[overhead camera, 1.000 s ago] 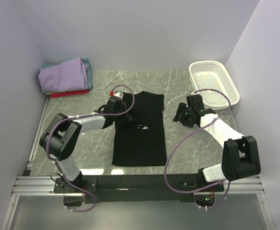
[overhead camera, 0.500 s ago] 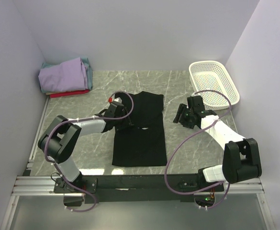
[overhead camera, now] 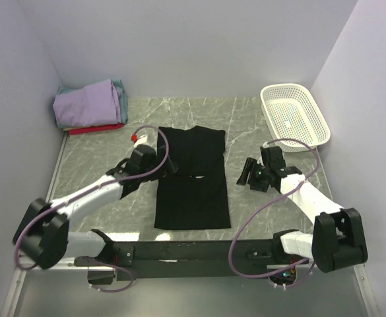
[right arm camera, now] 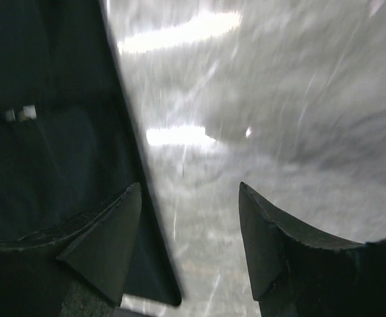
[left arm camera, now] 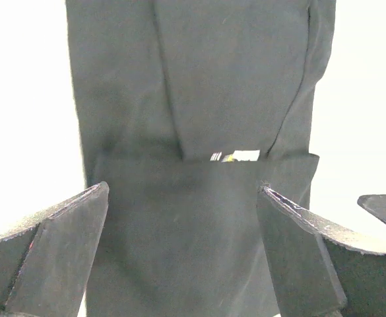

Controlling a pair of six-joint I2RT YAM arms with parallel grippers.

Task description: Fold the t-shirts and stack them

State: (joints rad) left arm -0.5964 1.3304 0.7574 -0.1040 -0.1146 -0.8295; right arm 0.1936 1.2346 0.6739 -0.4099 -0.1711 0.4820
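Note:
My left gripper grabs the t-shirt's near-end corner on the gripper's side next, to fold the near end of the black t-shirt [overhead camera: 193, 185] over the far end.
A black t-shirt [overhead camera: 193, 185] lies flat mid-table, folded into a long narrow strip, with a sliver of its print [left arm camera: 235, 156] showing at a cross fold. My left gripper [overhead camera: 164, 165] hovers open at the shirt's left edge. In the left wrist view it [left arm camera: 183, 188] holds nothing, and the black t-shirt [left arm camera: 199, 99] fills the space under it. My right gripper [overhead camera: 244, 176] is open just right of the shirt. Seen from its wrist, it [right arm camera: 189, 187] is above bare marble, the black t-shirt's [right arm camera: 47, 145] edge under its left finger. Folded t-shirts [overhead camera: 90, 105] are stacked at the back left, lavender on top, teal and red below.
A white mesh basket [overhead camera: 295, 117] stands at the back right corner. Walls close in the marble table [overhead camera: 258, 205] on the left, back and right. The arms' black mounting rail [overhead camera: 199, 251] runs along the near edge.
My left gripper has opened, let go of the shirt's folded-over part, and drawn back toward the left and near side. My right gripper has slid slightly nearer, staying open.

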